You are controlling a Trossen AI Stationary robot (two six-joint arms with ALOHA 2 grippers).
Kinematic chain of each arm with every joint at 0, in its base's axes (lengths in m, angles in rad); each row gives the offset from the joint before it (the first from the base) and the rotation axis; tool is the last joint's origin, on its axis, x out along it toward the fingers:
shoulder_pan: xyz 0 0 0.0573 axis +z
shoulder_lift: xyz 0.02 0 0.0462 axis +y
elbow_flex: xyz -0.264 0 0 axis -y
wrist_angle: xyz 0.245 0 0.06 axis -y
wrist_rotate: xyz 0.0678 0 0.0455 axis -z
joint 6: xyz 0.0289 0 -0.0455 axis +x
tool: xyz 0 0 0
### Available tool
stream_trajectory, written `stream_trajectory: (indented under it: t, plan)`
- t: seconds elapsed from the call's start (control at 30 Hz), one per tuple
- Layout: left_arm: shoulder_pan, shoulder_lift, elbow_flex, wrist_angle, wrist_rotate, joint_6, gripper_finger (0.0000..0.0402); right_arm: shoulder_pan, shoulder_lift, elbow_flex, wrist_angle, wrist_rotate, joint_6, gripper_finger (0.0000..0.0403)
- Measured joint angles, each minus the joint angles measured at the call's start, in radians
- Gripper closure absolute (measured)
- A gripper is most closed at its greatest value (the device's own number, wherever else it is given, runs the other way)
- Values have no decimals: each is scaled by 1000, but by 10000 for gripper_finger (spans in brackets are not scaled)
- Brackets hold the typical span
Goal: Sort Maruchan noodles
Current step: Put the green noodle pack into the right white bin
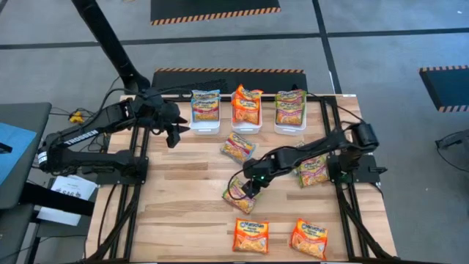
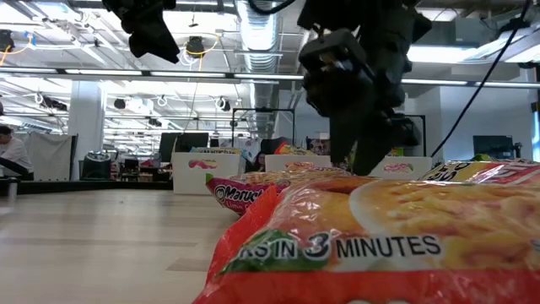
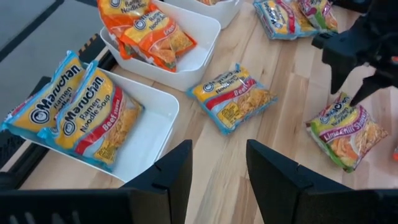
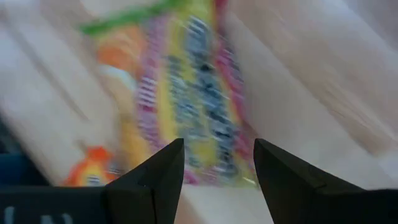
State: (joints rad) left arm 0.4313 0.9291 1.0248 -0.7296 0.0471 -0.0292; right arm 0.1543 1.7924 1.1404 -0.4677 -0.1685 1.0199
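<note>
The right gripper picks up the loose packet by its sealed end (image 4: 217, 177) next, to sort the lime chili shrimp noodles into the green-yellow packets' tray.
Three white trays stand along the far edge. The left tray (image 1: 206, 126) holds pale yellow-blue packets, the middle tray (image 1: 246, 126) orange ones, the right tray (image 1: 290, 128) green-yellow ones. Loose packets lie flat on the table: two yellow-blue ones, two green-yellow ones (image 1: 313, 171) (image 1: 236, 196) and two orange ones (image 1: 250, 236) (image 1: 308, 239). My right gripper (image 1: 248, 189) (image 4: 217, 162) is open, pointing down over the green-yellow packet (image 4: 186, 93) (image 3: 345, 134) in mid-table. My left gripper (image 1: 174, 133) (image 3: 217, 174) is open and hovers high just to the left of the left tray. My right gripper stands open right over the far right edge of the green-yellow packet (image 3: 348, 106), coming from above. Whether its fingertips touch the packet I cannot tell. The packet lies flat on the table.
Bare wood lies on the table's left half and near-left corner (image 1: 168, 213). An orange packet (image 2: 380, 236) fills the foreground of the low view. The arm bases and cables run along both side edges of the table.
</note>
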Motion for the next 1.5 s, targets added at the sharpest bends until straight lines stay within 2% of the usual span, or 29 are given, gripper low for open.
stream_trajectory:
  t: [0.2, 0.4, 0.53, 0.67, 0.97, 1.1, 1.27, 1.5]
  plan:
    - [0, 0, 0, 0, 0, 0, 265, 1, 51, 1, 85, -69, 0, 185]
    - [0, 0, 0, -7, 0, 3, 265, 8, 79, 4, 65, -80, 19, 186]
    - [0, 0, 0, -15, -1, 10, 265, 7, 102, 5, 102, -97, 54, 200]
    - [0, 0, 0, -16, -1, 10, 265, 6, 127, 7, 142, -155, 86, 245]
    - [0, 0, 0, -16, -1, 11, 265, 1, 122, 6, 145, -159, 129, 380]
    - [0, 0, 0, -17, -1, 11, 265, 0, 122, 8, 164, -157, 128, 395]
    - [0, 0, 0, -16, -2, 11, 265, 1, 127, 74, 92, -134, 63, 398]
    - [0, 0, 0, -16, -6, 11, 265, -7, 127, 238, -249, -22, -56, 400]
